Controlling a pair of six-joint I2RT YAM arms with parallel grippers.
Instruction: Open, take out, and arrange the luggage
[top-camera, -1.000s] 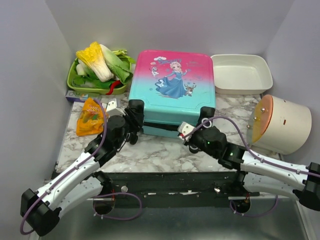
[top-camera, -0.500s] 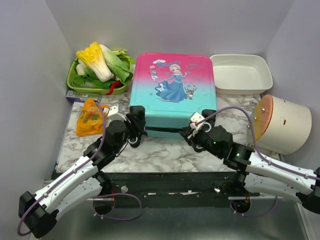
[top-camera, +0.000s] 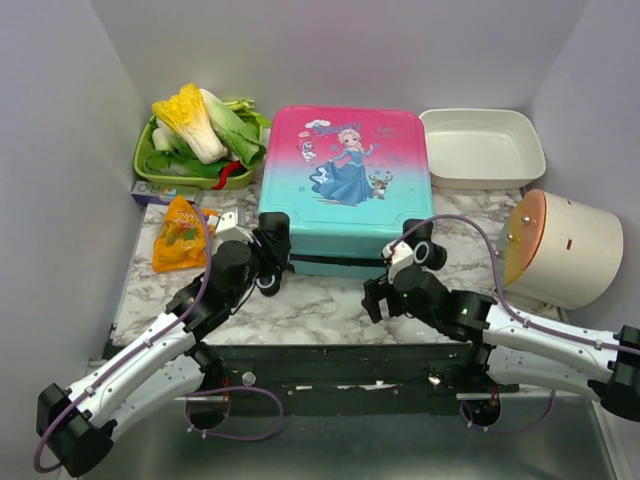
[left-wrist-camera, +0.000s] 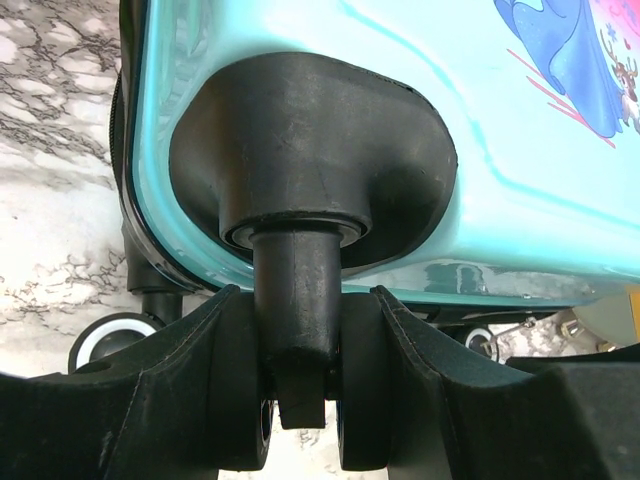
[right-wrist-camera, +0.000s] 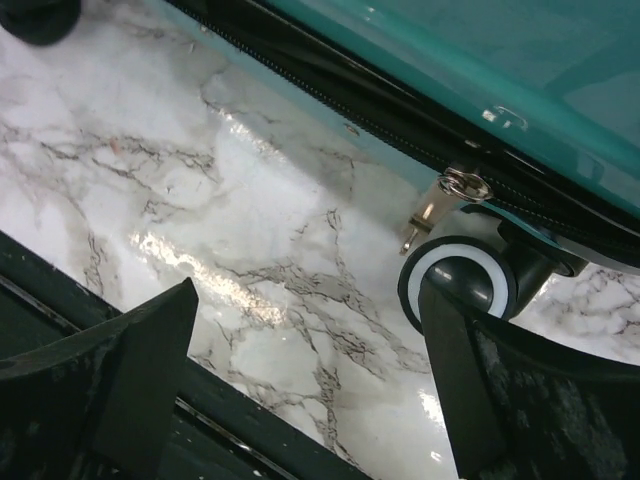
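My right gripper needs to draw the zipper along and open the luggage, so it will next grab the metal zipper pull by its hanging tab.
The luggage, pink fading to teal with a princess print, lies flat and zipped at the middle of the marble table. My left gripper is at its near left corner, shut on the black caster wheel; the fingers press both sides of the wheel under the teal shell. My right gripper hangs open just in front of the near right corner, holding nothing. In the right wrist view its spread gripper frames bare marble. A metal zipper pull and a white-rimmed wheel lie beside the right finger.
A white tray stands at the back right. A green basket of leafy vegetables is at the back left, with an orange snack bag in front of it. A white drum with an orange lid lies at the right. The table's dark front edge runs just in front of the grippers.
My right gripper has opened wide and drawn back from the luggage's front seam toward the table's near edge. The left gripper has kept its hold on the wheel.
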